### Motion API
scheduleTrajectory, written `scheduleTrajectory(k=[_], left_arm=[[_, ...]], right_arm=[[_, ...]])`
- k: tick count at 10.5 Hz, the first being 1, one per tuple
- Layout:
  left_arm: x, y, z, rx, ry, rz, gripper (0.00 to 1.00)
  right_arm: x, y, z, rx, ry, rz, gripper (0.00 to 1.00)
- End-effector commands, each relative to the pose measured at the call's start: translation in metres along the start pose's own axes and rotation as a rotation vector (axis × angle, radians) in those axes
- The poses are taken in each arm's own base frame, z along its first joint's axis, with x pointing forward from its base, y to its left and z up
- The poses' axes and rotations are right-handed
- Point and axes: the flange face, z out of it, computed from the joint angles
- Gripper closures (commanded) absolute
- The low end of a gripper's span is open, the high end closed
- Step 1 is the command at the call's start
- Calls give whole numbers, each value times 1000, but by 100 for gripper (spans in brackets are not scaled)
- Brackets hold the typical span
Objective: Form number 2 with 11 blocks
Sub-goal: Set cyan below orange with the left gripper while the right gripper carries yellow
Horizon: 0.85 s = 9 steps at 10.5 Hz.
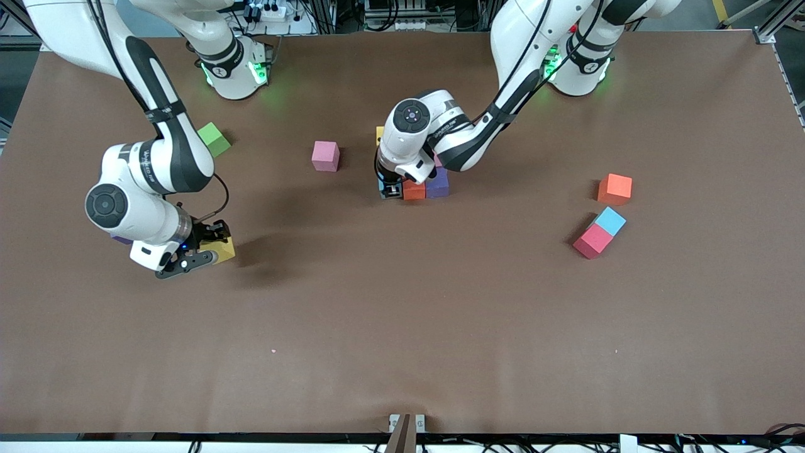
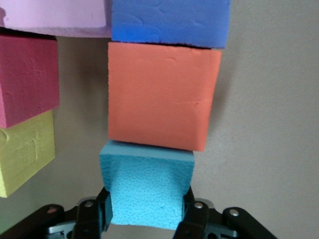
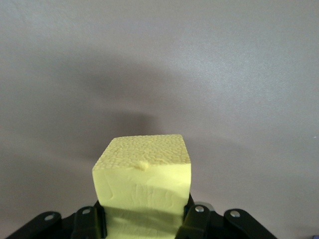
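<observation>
The light blue block (image 2: 147,186) stands low on the tabletop, its side against the red-orange block, so it is time for my left gripper to open now.
My left gripper (image 1: 390,190) (image 2: 145,211) is shut on a light blue block (image 2: 147,191) at the table's middle. That block touches the red-orange block (image 1: 413,189) (image 2: 157,94) of a started figure, which has a purple block (image 1: 438,182) (image 2: 169,22) on its other face. A pink block (image 2: 55,15), a red one (image 2: 27,79) and a yellow one (image 1: 380,134) (image 2: 25,152) lie beside them, mostly under the arm in the front view. My right gripper (image 1: 204,250) (image 3: 144,216) is shut on a yellow block (image 1: 224,249) (image 3: 142,181) toward the right arm's end.
Loose on the table lie a pink block (image 1: 325,155), a green cube (image 1: 214,139), and, toward the left arm's end, an orange block (image 1: 615,189), a light blue block (image 1: 610,221) and a red block (image 1: 592,241) touching it.
</observation>
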Motion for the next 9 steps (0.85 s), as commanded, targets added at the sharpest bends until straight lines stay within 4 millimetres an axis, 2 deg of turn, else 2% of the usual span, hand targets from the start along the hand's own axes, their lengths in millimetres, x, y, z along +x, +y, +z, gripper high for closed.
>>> scheduleTrajectory(k=[1,2,3,4,5,7,9], left_arm=[[0,-2,0,-13,12,-29,100],[1,-2,0,-12,13,-23,100],[1,-3,2,-11,16,-16,1],[-2,-11,2,-12,23,9,0],[-2,-7,-3,-16,18,1,0],[-11,-13,-26,-31,9,10,0],[-22,-17,-64,-64,-17,27,0]], right_arm=[[14,-23,-14,20,14,58,67],[16,-31,-13,28,16,69,67],[20,-38,-14,34,21,80,67],[23,-45,-12,35,20,98,67],[26,-53,-10,34,17,120,67],[32,-74,-15,39,26,145,67],[34,-100,-13,58,27,140,67]])
